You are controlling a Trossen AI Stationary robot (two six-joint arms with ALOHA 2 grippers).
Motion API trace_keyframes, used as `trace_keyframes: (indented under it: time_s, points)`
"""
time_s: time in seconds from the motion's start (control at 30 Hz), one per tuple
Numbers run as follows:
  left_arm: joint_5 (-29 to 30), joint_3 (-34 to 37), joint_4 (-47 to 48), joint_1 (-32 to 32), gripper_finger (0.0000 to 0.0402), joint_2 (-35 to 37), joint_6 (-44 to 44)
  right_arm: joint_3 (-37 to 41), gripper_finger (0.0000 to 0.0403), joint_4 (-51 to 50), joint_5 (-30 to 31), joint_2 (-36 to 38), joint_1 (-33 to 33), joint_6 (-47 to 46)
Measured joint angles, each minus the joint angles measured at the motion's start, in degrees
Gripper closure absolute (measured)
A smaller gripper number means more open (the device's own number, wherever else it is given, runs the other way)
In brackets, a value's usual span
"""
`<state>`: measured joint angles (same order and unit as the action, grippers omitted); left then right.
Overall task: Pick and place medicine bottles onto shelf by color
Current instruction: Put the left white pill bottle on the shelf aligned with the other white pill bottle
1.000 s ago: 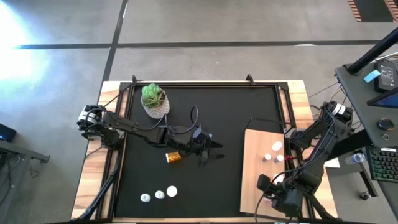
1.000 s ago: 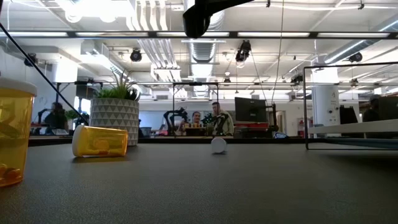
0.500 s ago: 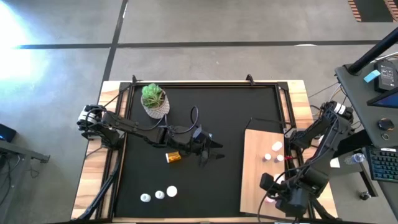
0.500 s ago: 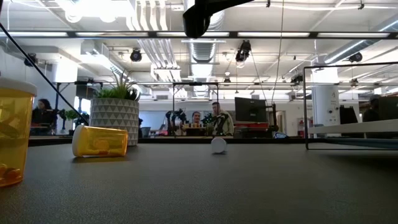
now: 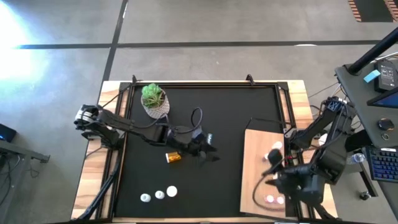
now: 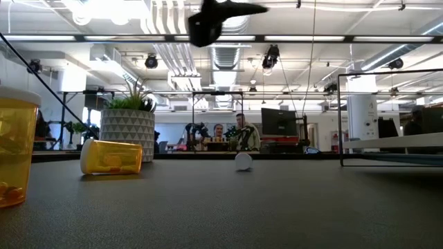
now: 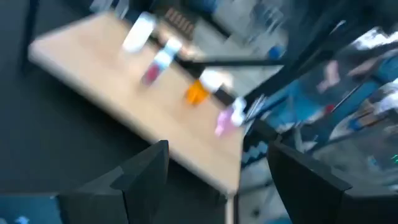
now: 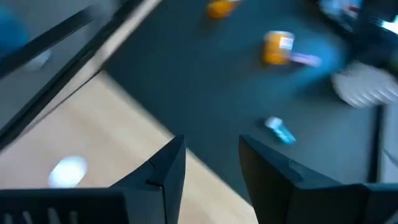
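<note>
I should grab the white-capped bottle by its cap end (image 5: 145, 197) with my left gripper next, since it stands upright with its cap on top, within reach from above.
The shelf (image 5: 256, 168), a pale wooden board, lies on the black mat's right part. Several medicine bottles stand on it: white ones (image 5: 276, 147) toward its far end, pink ones (image 5: 274, 200) at its near end. One amber bottle (image 5: 173, 157) lies on its side mid-mat. Three white-capped bottles (image 5: 159, 195) stand in a row near the mat's front left. My left gripper (image 5: 213, 149) hovers open above mid-mat, right of the amber bottle, holding nothing. My right gripper (image 5: 268, 173) hangs open above the shelf's near half, with nothing between its fingers (image 8: 163, 177).
A potted green plant (image 5: 154, 99) stands at the mat's far left. In the low view another amber bottle (image 6: 14, 149) stands close at the left, and a small white cap or bottle (image 6: 243, 161) sits mid-mat. A desk with a keyboard (image 5: 379, 168) is right of the table.
My right gripper has risen from the shelf's near end, where the pink bottles stand, and has turned and tipped as the arm lifted. My left gripper has stayed in place above mid-mat and has tipped a little at the wrist.
</note>
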<state>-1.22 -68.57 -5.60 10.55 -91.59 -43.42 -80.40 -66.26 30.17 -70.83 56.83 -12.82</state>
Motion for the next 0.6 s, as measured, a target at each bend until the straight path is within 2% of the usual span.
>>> trace_keyframes:
  time_s: [0.13, 0.33, 0.6]
  points:
    - [-0.3, -1.5, 18.6, -0.5, 0.0146, 3.9, -3.5, 0.3, 0.0260, -1.5, 7.4, 2.5, -2.7, -12.1]
    - [-3.5, -1.9, 36.5, 0.6, 0.0146, 7.7, -5.7, 0.8, 0.0240, -7.8, 8.6, 4.6, -10.4, -33.4]
    - [-8.3, -1.9, 63.6, 6.5, 0.0146, 8.5, -8.2, 0.9, 0.0188, -8.3, 5.9, 3.4, -16.8, -41.6]
